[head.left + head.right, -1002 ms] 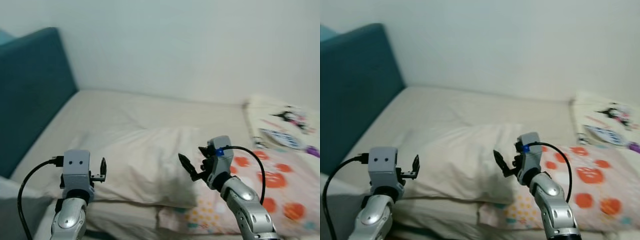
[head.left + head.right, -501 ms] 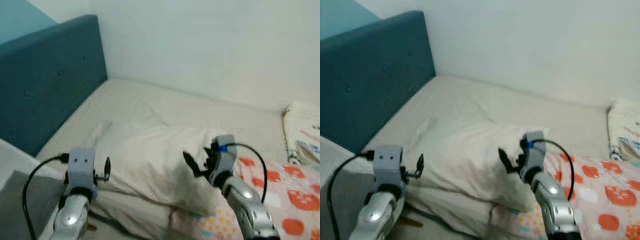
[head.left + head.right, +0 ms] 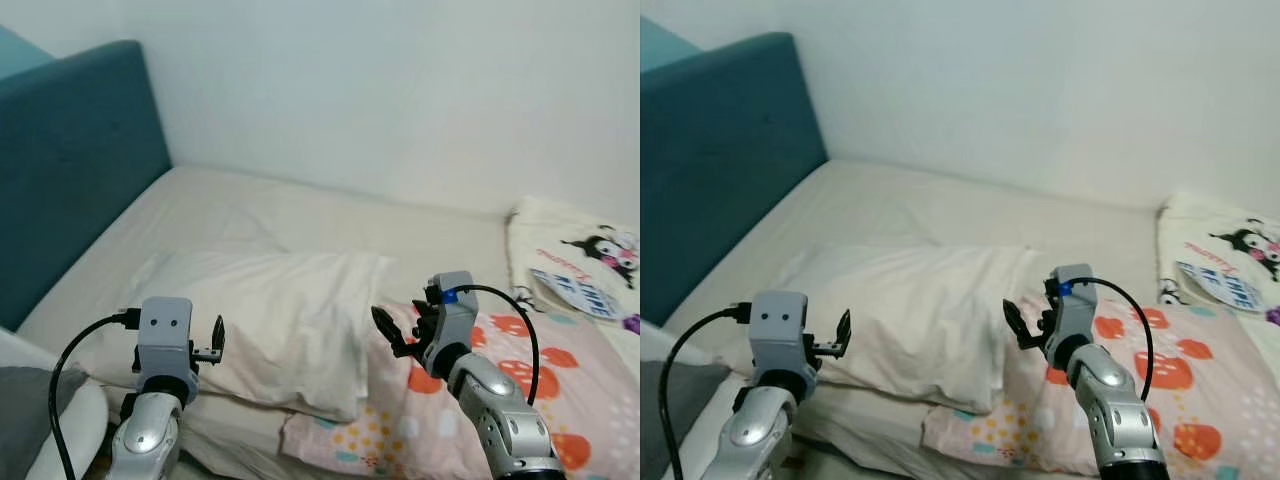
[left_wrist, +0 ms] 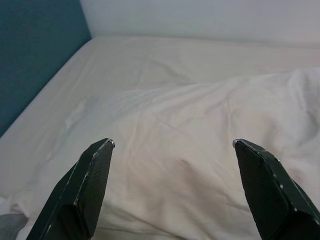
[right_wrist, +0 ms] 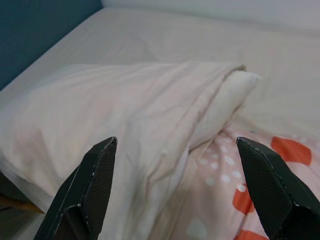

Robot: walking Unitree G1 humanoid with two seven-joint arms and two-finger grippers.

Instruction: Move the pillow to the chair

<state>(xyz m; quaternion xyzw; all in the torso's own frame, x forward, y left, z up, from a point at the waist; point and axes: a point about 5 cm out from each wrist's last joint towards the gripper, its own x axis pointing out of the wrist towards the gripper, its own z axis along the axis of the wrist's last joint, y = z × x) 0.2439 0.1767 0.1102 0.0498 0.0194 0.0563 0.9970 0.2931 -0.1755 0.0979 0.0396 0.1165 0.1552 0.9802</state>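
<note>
My right gripper pinches the loose cloth edge at its blanket end (image 3: 362,345) next, where folds stand up, since the pillow's middle (image 3: 262,318) swells broad across the bed.
A cream pillow (image 3: 270,320) lies across the near part of the bed, its right end resting on a spotted blanket (image 3: 520,390). My left gripper (image 3: 212,345) hovers open just before the pillow's near left edge. My right gripper (image 3: 392,335) hangs open at the pillow's right end, a little above the blanket. In the left wrist view the pillow (image 4: 180,150) spreads between the wide-apart fingers (image 4: 85,190). In the right wrist view the pillow (image 5: 135,110) lies ahead, with the blanket (image 5: 225,190) beside it.
A teal padded headboard (image 3: 70,170) stands at the left of the bed. The cream sheet (image 3: 330,215) runs back to a white wall. A white cartoon-print cushion (image 3: 580,260) lies at the far right. A grey and white object (image 3: 40,420) sits at the lower left.
The head camera has swung, so the whole scene has shifted and the cartoon cushion is still in view. Both grippers stay open at the pillow's near edge.
</note>
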